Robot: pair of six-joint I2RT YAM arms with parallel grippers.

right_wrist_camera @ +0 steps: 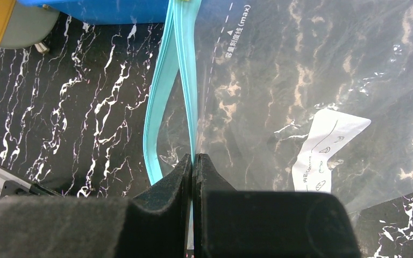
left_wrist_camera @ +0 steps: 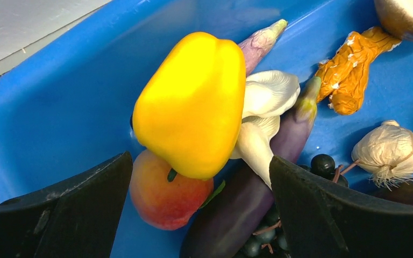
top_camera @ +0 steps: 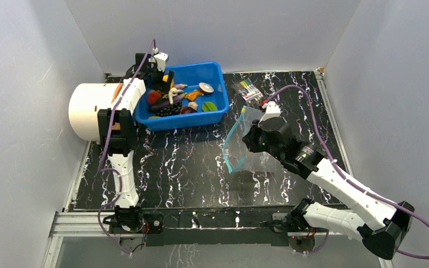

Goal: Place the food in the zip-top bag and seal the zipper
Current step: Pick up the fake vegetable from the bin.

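Observation:
My left gripper will take hold of the yellow pepper point(top_camera: 170, 79) point(left_wrist_camera: 193, 102) across its sides near the stem end, so the narrower end stays free to enter the bag.
The food lies in a blue bin point(top_camera: 206, 71). In the left wrist view a yellow pepper point(left_wrist_camera: 193, 102) rests on a peach point(left_wrist_camera: 164, 196), beside a purple eggplant point(left_wrist_camera: 247, 204), dark grapes point(left_wrist_camera: 322, 164), a white mushroom point(left_wrist_camera: 266, 94) and a garlic bulb point(left_wrist_camera: 392, 150). My left gripper point(left_wrist_camera: 201, 209) is open above this pile, at the bin's left end point(top_camera: 163, 84). The clear zip-top bag point(top_camera: 251, 159) lies right of centre. My right gripper point(right_wrist_camera: 192, 161) is shut on one lip of its teal zipper point(right_wrist_camera: 161, 107). The other lip bows away, so the mouth gapes.
A packet of coloured markers point(top_camera: 247, 89) lies right of the bin. A white cylinder point(top_camera: 86, 111) stands at the table's left edge beside the left arm. The bin's near wall point(right_wrist_camera: 113, 11) is just beyond the bag's mouth. Grey walls enclose the table.

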